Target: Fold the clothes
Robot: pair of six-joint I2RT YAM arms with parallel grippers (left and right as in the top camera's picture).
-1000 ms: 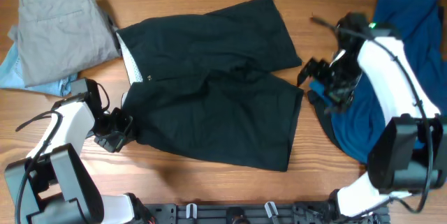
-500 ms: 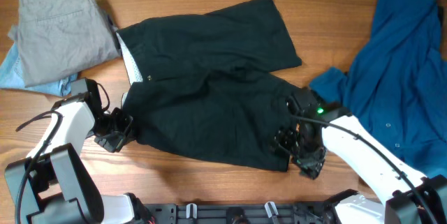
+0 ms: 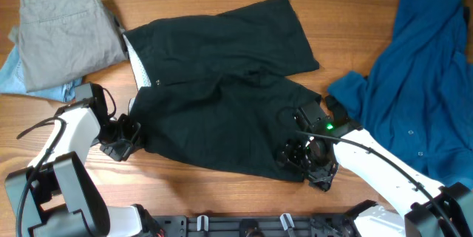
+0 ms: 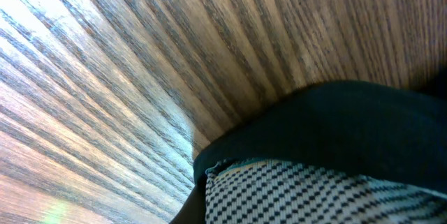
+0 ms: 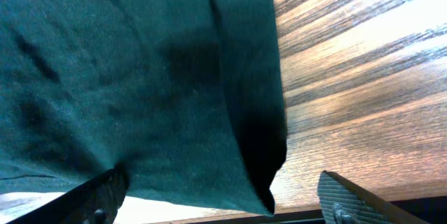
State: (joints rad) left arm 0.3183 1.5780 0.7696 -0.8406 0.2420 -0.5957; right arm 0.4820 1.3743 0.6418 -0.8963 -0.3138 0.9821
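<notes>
My right gripper takes hold of the black shorts' near hem corner (image 3: pixel 300 176) (image 5: pixel 260 195) next, matching the waistband corner, to fold the near leg across.
The black shorts (image 3: pixel 222 97) lie spread flat in the middle of the table, with the whitish waistband lining (image 3: pixel 137 67) at their left edge. My left gripper (image 3: pixel 127 139) is at the shorts' lower left waistband corner. In the left wrist view, black cloth (image 4: pixel 349 126) and checked lining (image 4: pixel 314 196) fill the jaw area, so it appears shut on the cloth. My right gripper (image 3: pixel 301 162) is at the lower right hem corner. It is open in the right wrist view (image 5: pixel 222 182), with the hem corner (image 5: pixel 258 175) hanging between the fingers.
Grey folded trousers (image 3: pixel 63 26) lie at the back left on a pale blue garment (image 3: pixel 18 78). A big rumpled deep-blue garment (image 3: pixel 421 82) covers the right side, close to my right arm. A black rail (image 3: pixel 244 226) runs along the front edge.
My right arm has swung from the deep-blue garment down and left to the shorts' lower right hem. The left arm and the shorts have not moved.
</notes>
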